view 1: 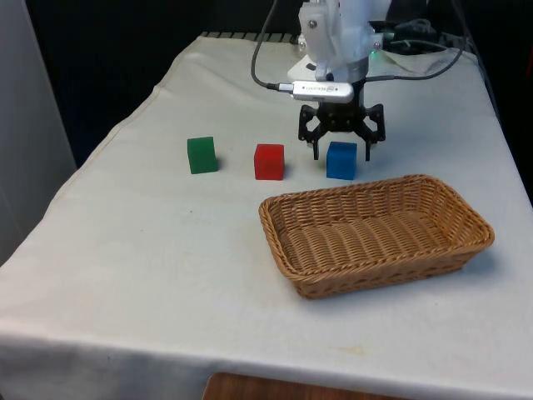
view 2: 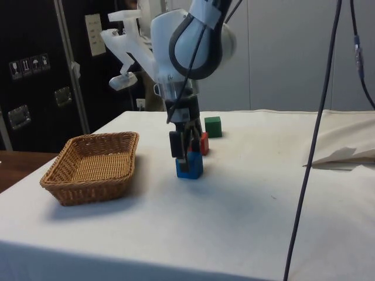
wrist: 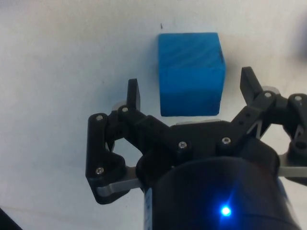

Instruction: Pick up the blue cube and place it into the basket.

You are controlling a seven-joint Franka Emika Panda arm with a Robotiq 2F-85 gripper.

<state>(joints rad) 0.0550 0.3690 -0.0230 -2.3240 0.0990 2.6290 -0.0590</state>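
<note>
I need to grab two opposite sides of the blue cube (view 1: 341,160) with my gripper next, to put it into the wicker basket.
The blue cube (view 1: 341,160) rests on the white cloth just behind the wicker basket (view 1: 283,242). My gripper (view 1: 341,140) hangs low over it, open. In the wrist view the gripper (wrist: 191,88) has one fingertip on each side of the blue cube (wrist: 191,62), with a small gap on both sides and no contact. From the side, the gripper (view 2: 184,153) reaches down to the top of the blue cube (view 2: 189,167). The basket (view 2: 88,187) holds nothing.
A red cube (view 1: 269,162) stands close beside the blue one on the front view's left, and a green cube (view 1: 202,155) lies further left. In the side view the red cube (view 2: 204,143) and green cube (view 2: 212,126) sit behind the gripper. A black cable (view 2: 310,152) hangs there.
</note>
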